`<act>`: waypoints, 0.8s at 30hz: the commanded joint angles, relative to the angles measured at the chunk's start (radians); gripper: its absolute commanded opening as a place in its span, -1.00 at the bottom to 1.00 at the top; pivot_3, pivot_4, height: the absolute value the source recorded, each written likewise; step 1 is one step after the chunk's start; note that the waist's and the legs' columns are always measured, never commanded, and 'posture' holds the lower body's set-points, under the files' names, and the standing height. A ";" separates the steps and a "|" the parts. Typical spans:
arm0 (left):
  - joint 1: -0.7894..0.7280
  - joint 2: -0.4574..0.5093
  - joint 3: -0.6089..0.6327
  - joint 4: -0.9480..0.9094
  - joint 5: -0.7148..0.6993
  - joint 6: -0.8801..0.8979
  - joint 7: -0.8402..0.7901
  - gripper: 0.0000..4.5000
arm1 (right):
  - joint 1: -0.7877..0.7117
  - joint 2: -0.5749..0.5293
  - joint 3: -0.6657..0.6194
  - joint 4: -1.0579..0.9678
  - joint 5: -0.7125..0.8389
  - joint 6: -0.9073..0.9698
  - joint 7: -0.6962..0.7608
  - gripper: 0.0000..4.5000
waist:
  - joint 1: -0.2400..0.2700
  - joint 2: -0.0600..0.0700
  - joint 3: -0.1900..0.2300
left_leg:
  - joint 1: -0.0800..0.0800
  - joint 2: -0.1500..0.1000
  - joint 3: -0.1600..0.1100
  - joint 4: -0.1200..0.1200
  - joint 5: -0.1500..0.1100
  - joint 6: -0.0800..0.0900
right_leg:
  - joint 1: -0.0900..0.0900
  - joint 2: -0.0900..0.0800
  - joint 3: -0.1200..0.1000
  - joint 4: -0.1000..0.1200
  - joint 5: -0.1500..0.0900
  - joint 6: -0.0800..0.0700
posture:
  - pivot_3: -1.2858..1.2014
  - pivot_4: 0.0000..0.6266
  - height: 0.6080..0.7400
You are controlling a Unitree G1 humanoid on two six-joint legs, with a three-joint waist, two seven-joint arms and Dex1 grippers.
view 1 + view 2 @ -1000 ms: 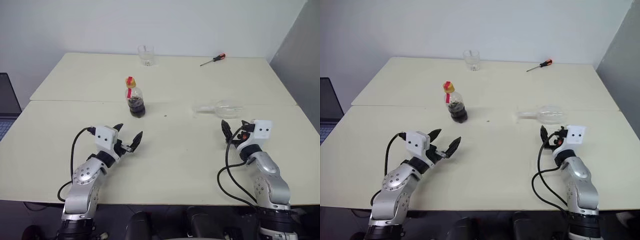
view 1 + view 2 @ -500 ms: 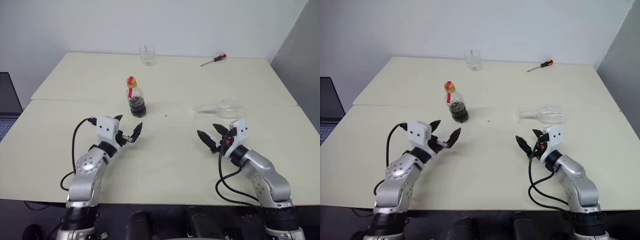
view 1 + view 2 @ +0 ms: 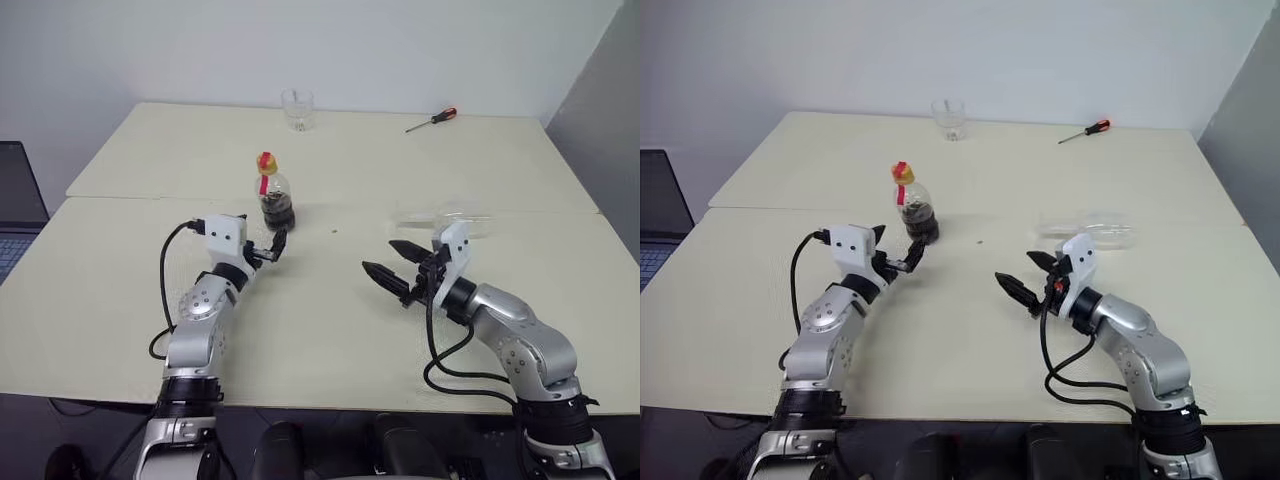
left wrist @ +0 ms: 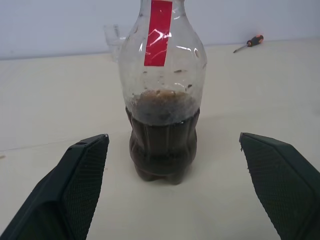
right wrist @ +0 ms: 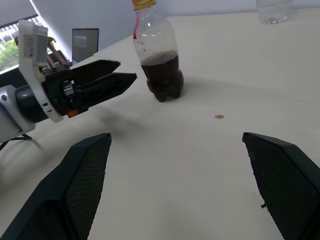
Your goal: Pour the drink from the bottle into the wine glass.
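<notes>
Next, my left gripper grabs the bottle around its narrower middle (image 3: 275, 200) to pour, since the bottle's upper body (image 3: 271, 183) bulges and slopes toward the neck.
The bottle (image 3: 273, 200) stands upright near the table's middle, with a yellow-red cap and a red strip. The dark drink (image 4: 162, 140) fills its lower half. My left gripper (image 3: 896, 245) is open, level and just short of the bottle, which appears between its fingers (image 4: 75, 190) without touching them. The wine glass (image 3: 1095, 228) lies on its side to the right of the bottle. My right gripper (image 3: 380, 256) is open and empty. It hovers in front of the glass and points left toward the bottle (image 5: 160, 65) and the left gripper (image 5: 105, 75).
A short clear tumbler (image 3: 297, 108) stands at the table's far edge. A red-handled screwdriver (image 3: 432, 120) lies at the far right. A laptop (image 3: 15, 200) sits beyond the table's left edge. A seam (image 3: 150, 199) runs across the table behind the bottle.
My left gripper has moved forward, close up to the bottle. My right gripper has swung left, away from the lying glass, and now points toward the bottle. Both stay open.
</notes>
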 commanded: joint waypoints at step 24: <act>-0.293 -0.047 0.010 0.513 0.028 -0.252 -0.012 0.99 | 0.000 -0.013 0.016 -0.068 0.010 0.010 0.002 1.00 | 0.008 0.000 0.000 | -0.001 -0.001 0.000 0.000 0.000 0.000 | 0.000 0.000 -0.004 -0.001 0.000 0.001 | 0.03 -0.52 1.00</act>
